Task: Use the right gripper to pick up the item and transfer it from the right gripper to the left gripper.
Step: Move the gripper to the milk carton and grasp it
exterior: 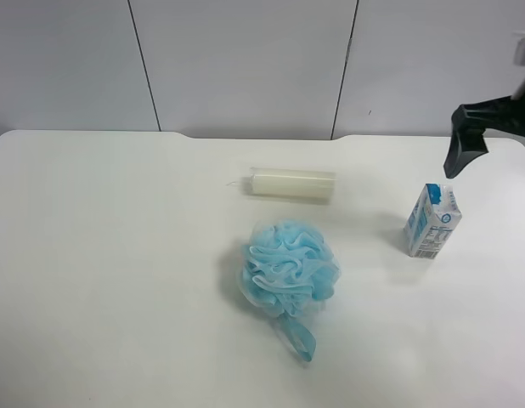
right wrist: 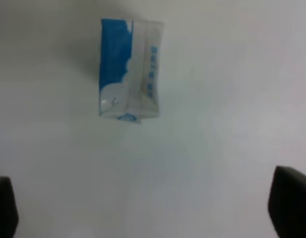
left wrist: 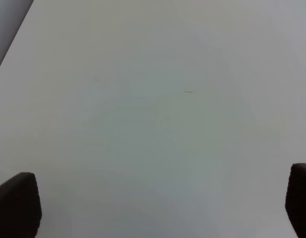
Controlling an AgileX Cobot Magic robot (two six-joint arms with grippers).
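Observation:
Next, my right gripper grabs the blue-marked top end (exterior: 441, 199), and the drink carton's lower end (exterior: 423, 243) stays free for my left gripper.
The item, a small white-and-blue drink carton (exterior: 432, 221), stands upright on the white table at the exterior high view's right. It also shows in the right wrist view (right wrist: 129, 69), ahead of the fingers and apart from them. My right gripper (right wrist: 145, 208) is open and empty, with its fingertips at the frame's lower corners. In the exterior high view one black finger (exterior: 466, 144) of it hangs above and behind the carton. My left gripper (left wrist: 158, 203) is open and empty over bare table; it is out of the exterior high view.
A fluffy blue mesh bath sponge (exterior: 288, 270) lies at mid-table. A cream-white cylindrical bar (exterior: 290, 184) lies behind it. The table's (exterior: 118, 255) back edge meets a grey panelled wall.

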